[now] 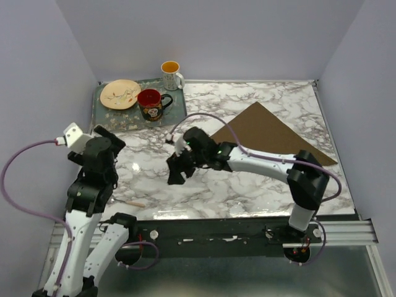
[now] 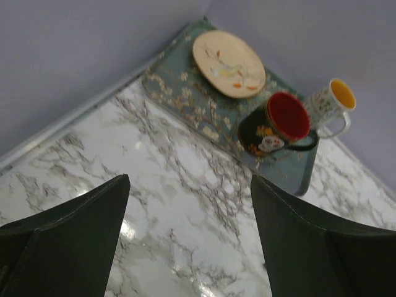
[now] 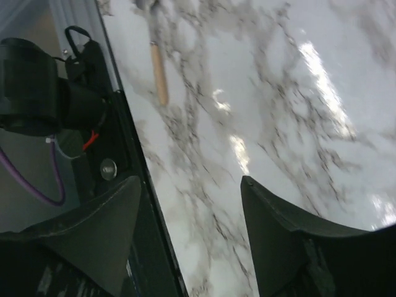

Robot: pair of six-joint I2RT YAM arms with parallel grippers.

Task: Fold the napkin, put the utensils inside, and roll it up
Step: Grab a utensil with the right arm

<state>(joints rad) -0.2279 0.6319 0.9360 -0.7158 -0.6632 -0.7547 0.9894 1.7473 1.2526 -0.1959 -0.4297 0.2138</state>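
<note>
Next, my right gripper grabs the spoon by the end of its pale handle [image 3: 161, 91], so the metal end stays free for handing to my left gripper.
The dark brown napkin [image 1: 267, 131] lies flat as a triangle on the marble table, at the back right. The spoon lies near the table's front left edge, with its pale handle [image 1: 135, 203] showing beside the left arm; in the right wrist view the handle [image 3: 159, 73] sits at the top, ahead of the fingers. My right gripper [image 1: 176, 172] [image 3: 190, 180] hovers open over the table's middle, left of the napkin, with nothing between its fingers. My left gripper [image 1: 106, 137] [image 2: 189, 179] is raised at the left, open and empty, pointing toward the tray.
A grey-green tray [image 1: 111, 117] at the back left holds a cream plate [image 1: 120, 93] and a red-lined dark mug [image 1: 150, 104]. A white mug with a yellow inside [image 1: 171, 74] stands at the tray's back right corner, on the tray. The black front rail [image 3: 133, 154] borders the table's near edge.
</note>
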